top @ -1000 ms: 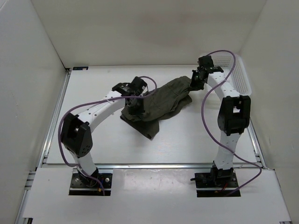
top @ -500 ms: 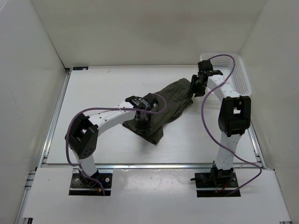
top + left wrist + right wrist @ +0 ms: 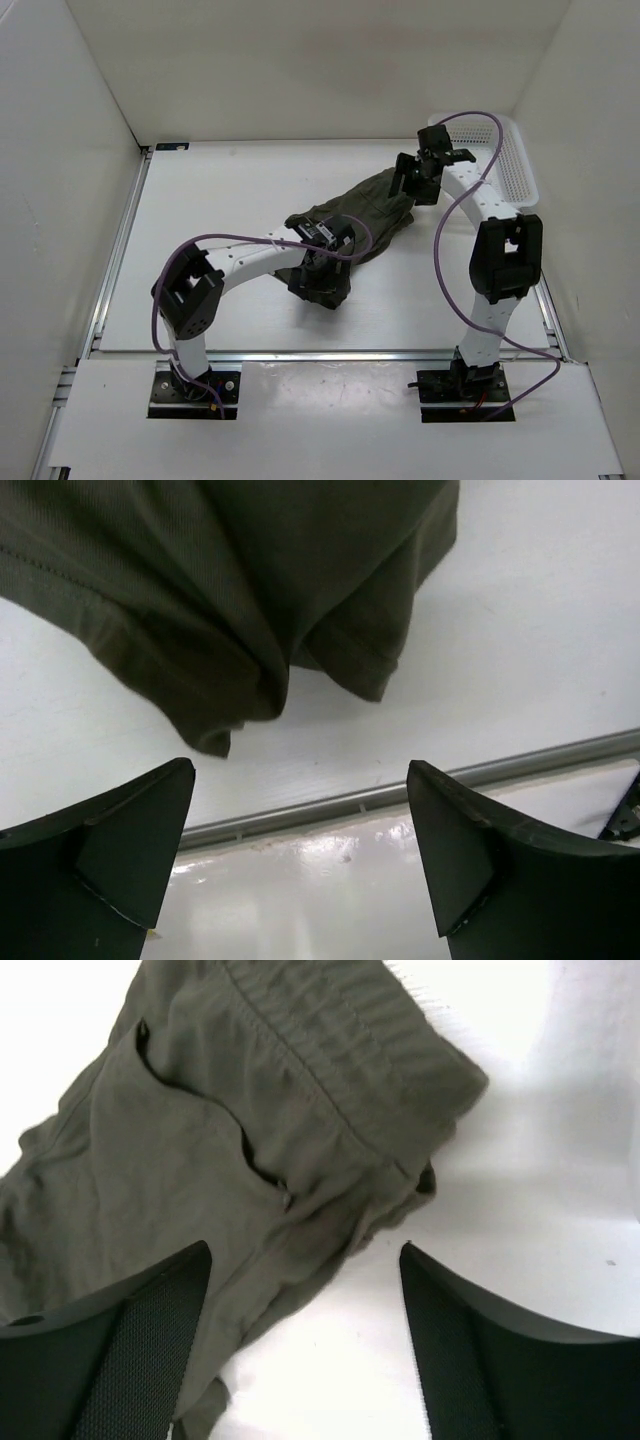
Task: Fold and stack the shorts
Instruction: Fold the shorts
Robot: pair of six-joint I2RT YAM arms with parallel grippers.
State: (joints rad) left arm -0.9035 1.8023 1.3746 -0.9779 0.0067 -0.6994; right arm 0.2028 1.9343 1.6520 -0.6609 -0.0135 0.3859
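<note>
I will next grab the shorts' leg hems at the near end, opposite the waistband, with my left gripper to stretch them for folding.
The dark olive shorts (image 3: 365,210) lie crumpled in a slanted strip on the white table, from the middle toward the back right. My left gripper (image 3: 320,277) hangs over their near end, open; in the left wrist view the leg hems (image 3: 250,610) lie beyond my left gripper (image 3: 300,767), with only bare table between its fingers. My right gripper (image 3: 412,180) stands open over the far end. In the right wrist view the waistband and pocket (image 3: 250,1130) lie under and ahead of my right gripper (image 3: 305,1247), and it holds nothing.
A white mesh basket (image 3: 515,160) stands at the back right corner, right behind the right arm. White walls close in the table on three sides. A metal rail (image 3: 420,785) runs along the table's near edge.
Both grippers have opened and let go of the shorts. The left gripper came down and toward the near side with the cloth's end; the shorts now lie flatter on the table.
</note>
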